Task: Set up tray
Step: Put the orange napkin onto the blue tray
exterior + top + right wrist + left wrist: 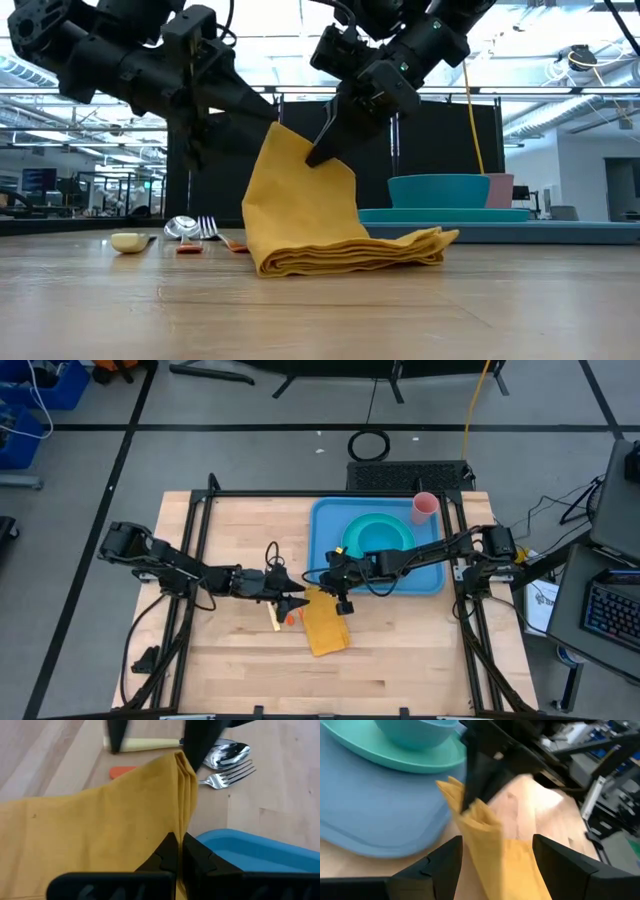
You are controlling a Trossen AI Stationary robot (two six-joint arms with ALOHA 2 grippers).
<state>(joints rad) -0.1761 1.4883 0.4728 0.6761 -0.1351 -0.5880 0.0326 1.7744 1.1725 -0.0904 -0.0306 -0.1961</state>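
Note:
My left gripper pinches the napkin by its raised edge [482,822] next, since the napkin's lower folds lie on the tabletop.
A folded yellow napkin [326,626] lies on the wood table just near the blue tray [330,565]; one side of it is raised. My right gripper [179,840] is shut on that raised side. My left gripper [497,845] is open. It comes level from the table's left, and its fingers stand on either side of the napkin's raised edge [480,820] without clearly touching it. On the tray [370,820] stands a turquoise plate [350,540] with a bowl [440,190] in it. My right gripper pinches the napkin's raised folded edge [182,815] between its two fingers, several layers together. The fingers [322,148] slant down from above and from the table's right. The held part stands tilted up, and the napkin's lower folds [350,255] lie on the table.
An orange-handled spoon [230,751], an orange-handled fork [227,774] and a cream-handled utensil [145,742] lie on the table left of the napkin. A pink cup [425,507] stands at the tray's far right corner. Bare wood lies toward the near edge.

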